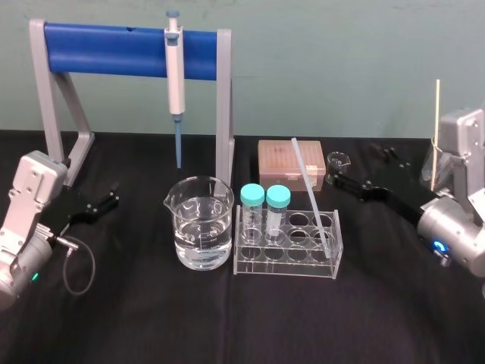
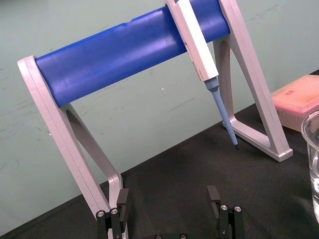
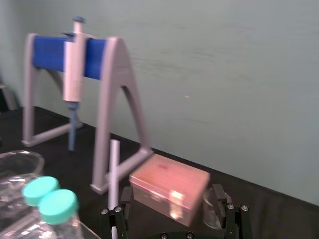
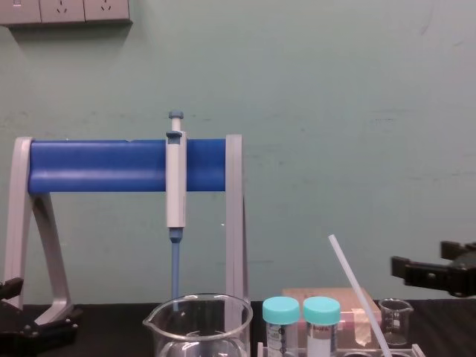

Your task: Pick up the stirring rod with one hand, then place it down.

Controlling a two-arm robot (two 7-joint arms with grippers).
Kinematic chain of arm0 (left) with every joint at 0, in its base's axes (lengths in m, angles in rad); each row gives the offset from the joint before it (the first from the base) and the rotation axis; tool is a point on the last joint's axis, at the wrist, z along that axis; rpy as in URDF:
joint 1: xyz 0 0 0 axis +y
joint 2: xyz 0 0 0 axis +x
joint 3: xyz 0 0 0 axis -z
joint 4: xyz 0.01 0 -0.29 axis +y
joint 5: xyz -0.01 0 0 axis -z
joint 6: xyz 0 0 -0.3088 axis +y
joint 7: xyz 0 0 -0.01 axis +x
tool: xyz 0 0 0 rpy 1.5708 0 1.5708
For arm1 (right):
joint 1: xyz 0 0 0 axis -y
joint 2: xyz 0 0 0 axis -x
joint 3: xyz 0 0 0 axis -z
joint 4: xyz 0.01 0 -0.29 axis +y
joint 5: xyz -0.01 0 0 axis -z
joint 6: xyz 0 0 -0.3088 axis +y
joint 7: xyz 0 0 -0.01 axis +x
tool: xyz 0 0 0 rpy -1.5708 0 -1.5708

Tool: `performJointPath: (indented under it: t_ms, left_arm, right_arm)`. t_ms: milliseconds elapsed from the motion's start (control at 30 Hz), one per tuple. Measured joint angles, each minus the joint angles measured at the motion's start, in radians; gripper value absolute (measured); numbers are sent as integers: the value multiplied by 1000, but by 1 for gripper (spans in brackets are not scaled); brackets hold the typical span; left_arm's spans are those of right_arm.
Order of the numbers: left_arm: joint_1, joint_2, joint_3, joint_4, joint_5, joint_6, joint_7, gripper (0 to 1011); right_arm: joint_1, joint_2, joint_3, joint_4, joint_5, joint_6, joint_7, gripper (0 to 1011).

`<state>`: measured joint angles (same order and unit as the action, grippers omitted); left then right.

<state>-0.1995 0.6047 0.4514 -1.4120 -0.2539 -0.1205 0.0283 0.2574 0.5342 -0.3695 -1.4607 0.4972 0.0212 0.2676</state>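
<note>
My right gripper is going to grip the stirring rod by its free upper part (image 4: 342, 257) (image 3: 114, 162) next. The rack surrounds the rod's lower end.
The stirring rod (image 1: 311, 193) is a thin translucent white rod that leans in the clear tube rack (image 1: 288, 254), its top tilted toward the back. It also rises at a slant in the chest view (image 4: 355, 290). My right gripper (image 1: 336, 179) reaches in from the right, just right of the rod and apart from it. Its fingers stand open with nothing between them. In the right wrist view the rod (image 3: 114, 169) stands just outside one finger (image 3: 124, 196) of the right gripper (image 3: 172, 199). My left gripper (image 1: 112, 199) rests open at the far left (image 2: 168, 199).
A large beaker of water (image 1: 201, 224) stands left of the rack, which holds two teal-capped tubes (image 1: 265, 199). Behind are a pink tip box (image 1: 292, 161), a small beaker (image 1: 338, 161) and a pipette (image 1: 175, 72) hanging on the blue-barred stand (image 1: 106, 49). A thin yellowish stick (image 1: 436, 129) stands far right.
</note>
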Motion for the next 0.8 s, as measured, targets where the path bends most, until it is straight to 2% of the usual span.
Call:
performJointPath:
  t_ms: [200, 367, 800]
  left_arm:
    - [0, 0, 0, 0, 0, 0, 0, 1000]
    - [0, 0, 0, 0, 0, 0, 0, 1000]
    - [0, 0, 0, 0, 0, 0, 0, 1001]
  right_arm:
    - [33, -22, -19, 8, -5, 17, 53, 1004]
    - [75, -61, -38, 38, -17, 46, 86, 1004]
    - [134, -140, -49, 109, -46, 119, 89, 1004]
